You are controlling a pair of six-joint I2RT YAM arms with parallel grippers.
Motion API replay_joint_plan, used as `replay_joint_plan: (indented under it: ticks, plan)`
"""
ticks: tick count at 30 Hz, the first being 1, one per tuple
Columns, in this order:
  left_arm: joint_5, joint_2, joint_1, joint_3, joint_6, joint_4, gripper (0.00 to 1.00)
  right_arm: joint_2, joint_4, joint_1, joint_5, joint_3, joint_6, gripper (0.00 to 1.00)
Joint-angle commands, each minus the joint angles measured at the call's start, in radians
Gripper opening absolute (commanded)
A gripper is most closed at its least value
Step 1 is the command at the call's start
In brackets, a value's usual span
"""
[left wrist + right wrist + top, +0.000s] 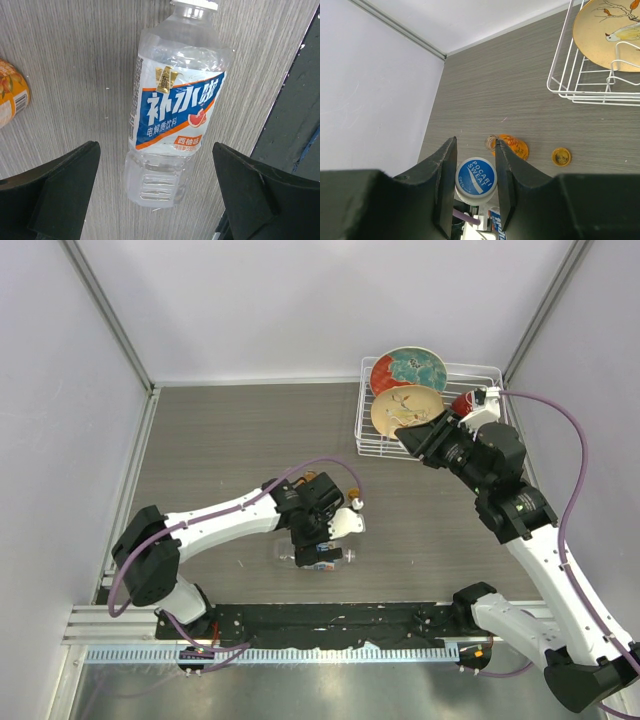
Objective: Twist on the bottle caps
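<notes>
My left gripper should grab the clear water bottle near its base (159, 170) next. The bottle's opening then stays free, so the white cap can be screwed on.
The clear water bottle (170, 115) with a blue and orange label lies on its side on the table (220, 440). My left gripper (157, 200) hangs open just above its base, one finger on each side; from above the gripper (315, 540) covers most of the bottle (288, 554). My right gripper (474, 142) is raised near the rack and is shut on a white cap (476, 177) with a blue printed top. The squat orange bottle (514, 146) lies on its side with its mouth open, and the amber cap (561, 156) rests on the table beside it.
A white wire rack (365, 440) at the back right holds a red and teal plate (408, 368), a yellow plate (405, 408) and a red bowl (462, 403). Grey walls close in the table on three sides. A black rail (330, 618) runs along the near edge.
</notes>
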Motion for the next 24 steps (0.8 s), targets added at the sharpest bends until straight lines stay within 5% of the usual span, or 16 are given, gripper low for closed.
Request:
replay_joint_plan:
  ticks: [1, 24]
  plan:
    - [0.037, -0.013, -0.002, -0.017, 0.055, 0.033, 1.0, -0.001, 0.024, -0.003, -0.017, 0.049, -0.022, 0.04]
    - [-0.202, 0.016, -0.008, -0.268, 0.15, 0.314, 0.95, -0.02, 0.009, -0.003, -0.015, 0.049, -0.031, 0.04]
